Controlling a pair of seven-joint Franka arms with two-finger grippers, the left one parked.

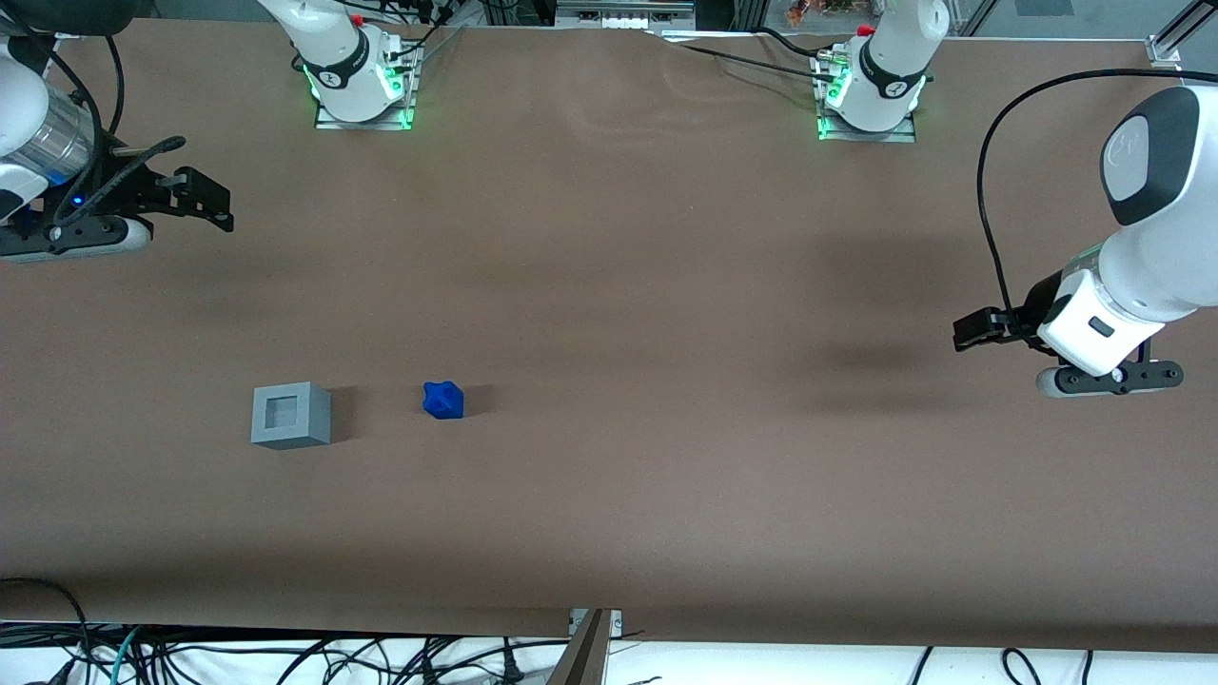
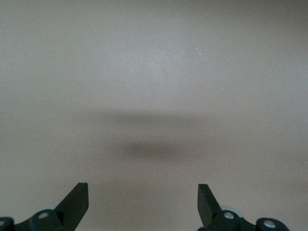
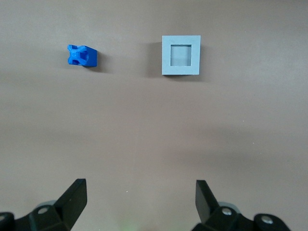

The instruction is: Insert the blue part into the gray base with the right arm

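The robot will next grip the blue part by its notched end [image 1: 435, 396] [image 3: 75, 55] with its right gripper, so that the blue part's square end stays free for the gray base.
The blue part [image 1: 443, 401] lies on the brown table, beside the gray base [image 1: 291, 415], with a gap between them about as wide as the base. The base's square recess faces up and holds nothing. Both also show in the right wrist view, the blue part [image 3: 82, 56] and the gray base [image 3: 181, 55]. My right gripper [image 1: 217, 206] hangs high over the working arm's end of the table, farther from the front camera than both objects and well apart from them. Its fingers are open and hold nothing in the right wrist view [image 3: 139, 192].
Two arm bases [image 1: 362, 81] [image 1: 871, 90] with green lights stand along the table's edge farthest from the front camera. Cables [image 1: 285, 656] lie below the near edge. The brown table [image 1: 666, 285] stretches wide toward the parked arm's end.
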